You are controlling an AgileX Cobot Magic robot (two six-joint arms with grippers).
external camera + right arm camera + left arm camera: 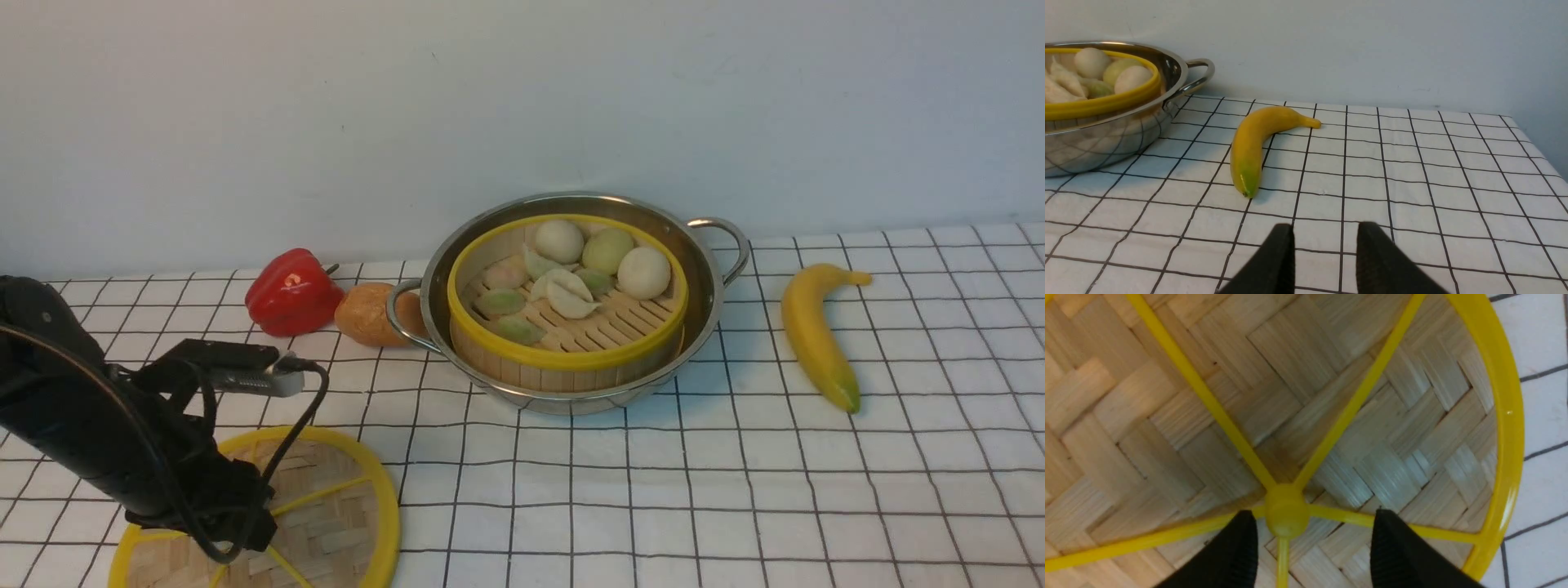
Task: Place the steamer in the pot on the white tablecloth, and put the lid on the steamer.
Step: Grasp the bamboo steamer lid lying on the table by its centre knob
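Observation:
My left gripper should next grab the lid by its narrow yellow knob [1287,510], as the lid's woven top is far wider than my open fingers.
The steamer [567,353], a bamboo basket with yellow rims holding pale dumplings and buns, sits inside the steel pot [704,269] at the back middle of the white tablecloth [735,490]. The lid [343,506] lies flat on the cloth at the front left. My left gripper [1312,516] is open just above it, with one finger on each side of the lid's yellow centre knob [1287,510]. My right gripper [1326,226] is open and empty over bare cloth, to the right of the pot [1106,139]; it does not show in the front view.
A red pepper [290,291] and a brown roll [367,314] lie just left of the pot. A banana [816,335] lies to its right and shows ahead of my right gripper [1253,147]. A pale wall stands behind the table.

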